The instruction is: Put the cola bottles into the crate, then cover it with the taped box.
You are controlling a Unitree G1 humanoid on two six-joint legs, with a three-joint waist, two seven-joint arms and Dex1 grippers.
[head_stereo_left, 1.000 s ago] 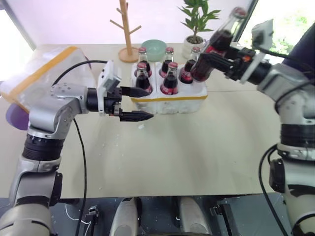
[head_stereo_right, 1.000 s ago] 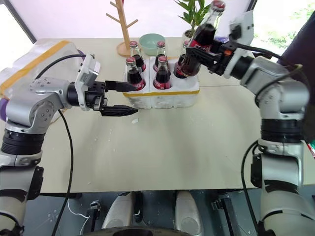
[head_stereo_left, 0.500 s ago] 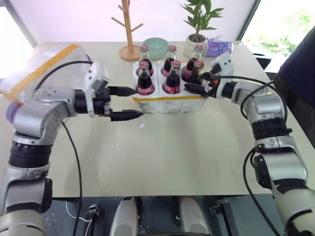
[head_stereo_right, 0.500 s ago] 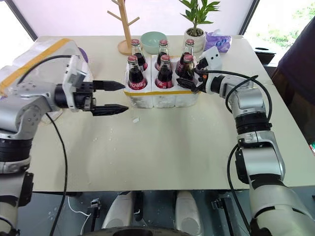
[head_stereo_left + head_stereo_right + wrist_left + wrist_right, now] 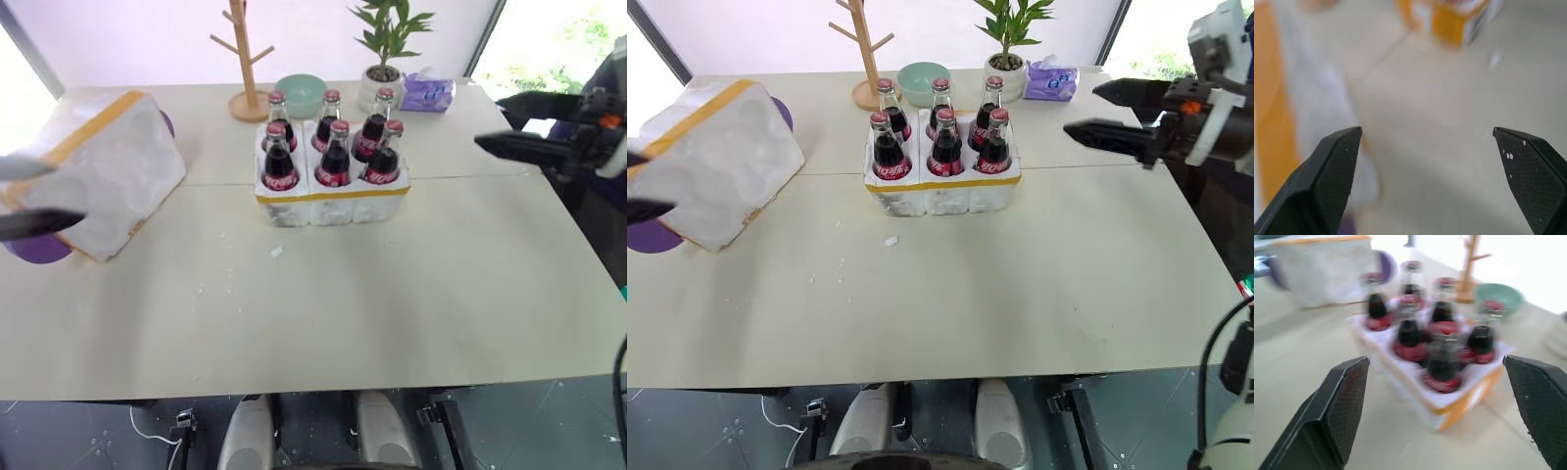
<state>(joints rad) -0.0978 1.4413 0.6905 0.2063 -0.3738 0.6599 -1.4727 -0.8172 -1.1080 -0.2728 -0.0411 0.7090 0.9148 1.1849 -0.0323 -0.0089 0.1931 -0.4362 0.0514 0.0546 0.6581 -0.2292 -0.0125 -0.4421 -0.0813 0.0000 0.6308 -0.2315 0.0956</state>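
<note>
I should next grab the taped box with my left gripper by the rounded purple handle (image 5: 41, 249) (image 5: 1347, 225) at its end, because the box is far wider than my open fingers.
Several cola bottles (image 5: 333, 157) stand upright in the wells of the white crate (image 5: 333, 204) at the table's middle back. The taped box (image 5: 113, 162) lies tilted at the far left. My left gripper (image 5: 29, 194) hangs open and blurred in front of the box's left end, holding nothing. My right gripper (image 5: 490, 119) is open and empty, off to the right of the crate and above the table, pointing toward it. The right wrist view looks between the open fingers (image 5: 1337, 406) at the filled crate (image 5: 1449, 406). The left wrist view has the box (image 5: 1308, 88) beside the gripper (image 5: 1426, 129).
A wooden mug tree (image 5: 245, 59), a green bowl (image 5: 299, 95), a potted plant (image 5: 384, 49) and a purple tissue pack (image 5: 426, 93) stand behind the crate. A rounded purple handle sticks out at each end of the box. Foam crumbs (image 5: 276, 252) dot the table (image 5: 392, 294).
My right gripper set the last bottle in the crate, opened and drew back to the right. My left gripper swung left, away from the crate, to the taped box.
</note>
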